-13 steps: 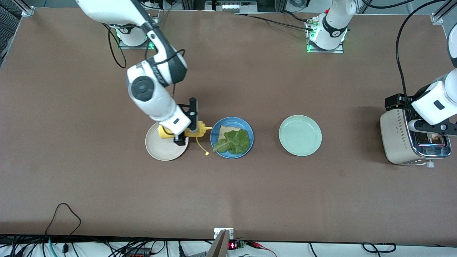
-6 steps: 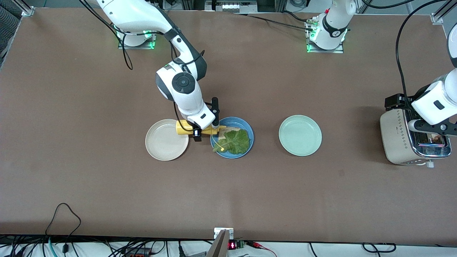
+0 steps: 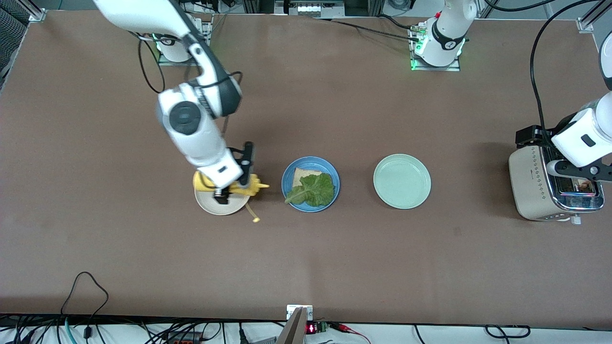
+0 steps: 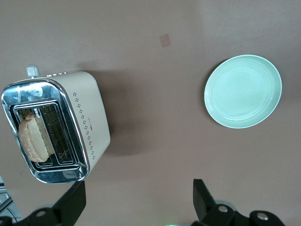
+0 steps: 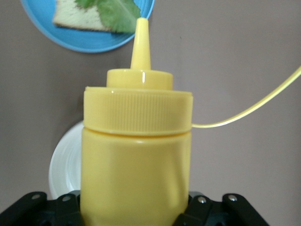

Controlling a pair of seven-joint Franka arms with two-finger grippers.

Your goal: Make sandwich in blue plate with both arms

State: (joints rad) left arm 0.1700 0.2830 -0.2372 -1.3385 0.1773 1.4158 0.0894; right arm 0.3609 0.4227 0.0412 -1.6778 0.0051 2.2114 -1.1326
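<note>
The toaster slot closes around the lower part of the bread slice, so my left gripper needs to grab the slice by its exposed top edge point(image 4: 29, 140) next.
The blue plate point(image 3: 334, 192) holds one toasted bread slice point(image 3: 302, 174) with a green lettuce leaf point(image 3: 314, 190) on top; no second slice lies on it. My right gripper point(image 3: 224, 190) is shut on a yellow squeeze bottle point(image 3: 249, 187) held on its side over the cream-white plate point(image 3: 214, 206), nozzle toward the blue plate. The right wrist view shows the bottle point(image 5: 136, 155), the blue plate point(image 5: 84, 41) and the lettuce point(image 5: 115, 9). My left gripper point(image 3: 581, 173) is open over the toaster point(image 3: 530, 187), where a bread slice point(image 4: 33, 140) stands in a slot.
An empty mint-green plate point(image 3: 401, 181) lies between the blue plate and the toaster. The bottle's cap dangles on a yellow tether point(image 3: 256, 219) beside the cream-white plate. Cables run along the table's near edge.
My right gripper carried the bottle from the cream-white plate to the blue plate's edge, then back over the cream-white plate. The left arm has not moved.
</note>
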